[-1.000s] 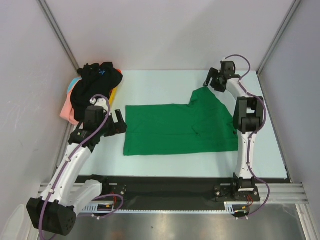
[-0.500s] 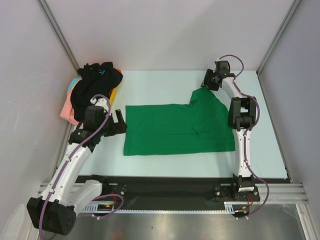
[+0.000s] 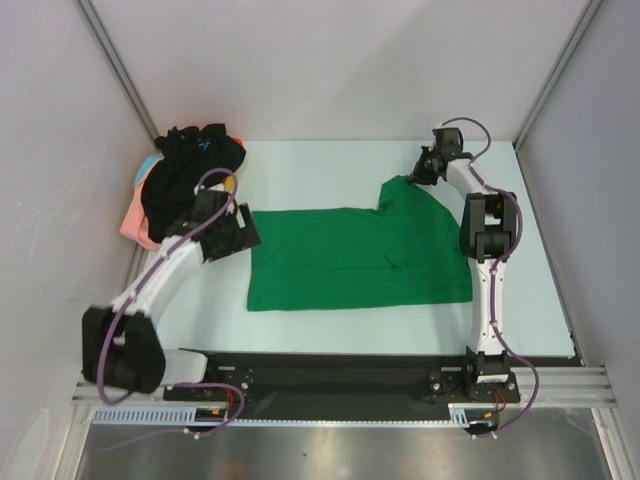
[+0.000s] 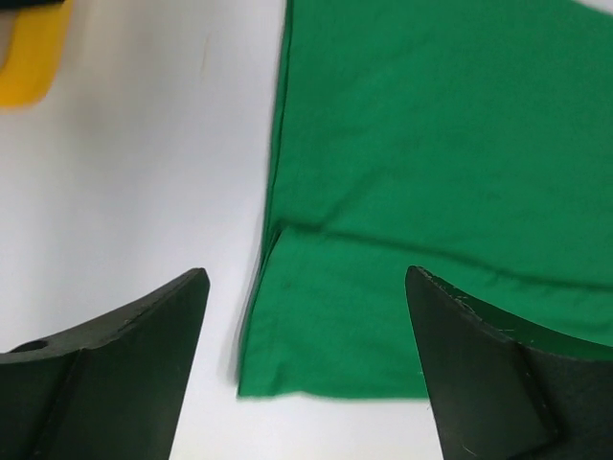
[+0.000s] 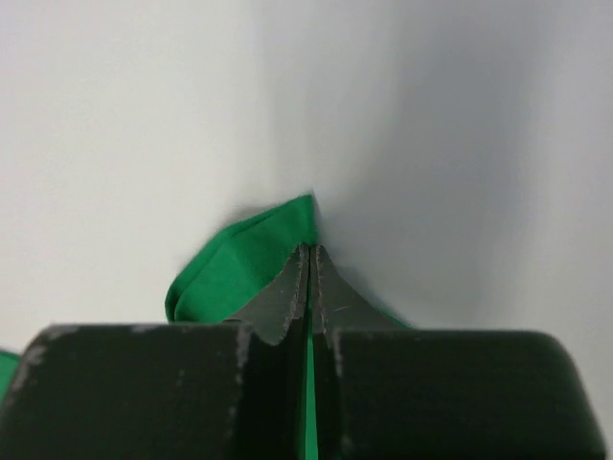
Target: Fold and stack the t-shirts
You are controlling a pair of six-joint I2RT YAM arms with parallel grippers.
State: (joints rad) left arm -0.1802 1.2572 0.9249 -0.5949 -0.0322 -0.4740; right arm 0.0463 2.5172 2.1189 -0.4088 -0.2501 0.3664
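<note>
The left gripper grabs the green t-shirt's far corner point(image 3: 255, 213) next, matching the right gripper's corner, to fold the far edge of the t-shirt over.
A bright green t-shirt point(image 3: 360, 255) lies spread flat in the middle of the table. My right gripper point(image 3: 417, 176) is at its far right corner, shut on a pinch of the green cloth point(image 5: 254, 264), which shows between the closed fingers. My left gripper point(image 3: 243, 228) hovers open over the shirt's left edge; in the left wrist view the shirt's near left corner point(image 4: 287, 364) lies between the wide-apart fingers point(image 4: 124, 374). A pile of other t-shirts sits at the far left, with a black one point(image 3: 190, 165) on top.
Pink point(image 3: 135, 222), yellow point(image 3: 229, 187) and light blue point(image 3: 146, 166) cloth peeks out under the black shirt. A yellow edge point(image 4: 34, 53) shows at the upper left of the left wrist view. Grey walls enclose the table on three sides.
The right gripper has shut on the shirt's far right corner. The left arm has swung forward, bringing its open gripper over the shirt's left edge.
</note>
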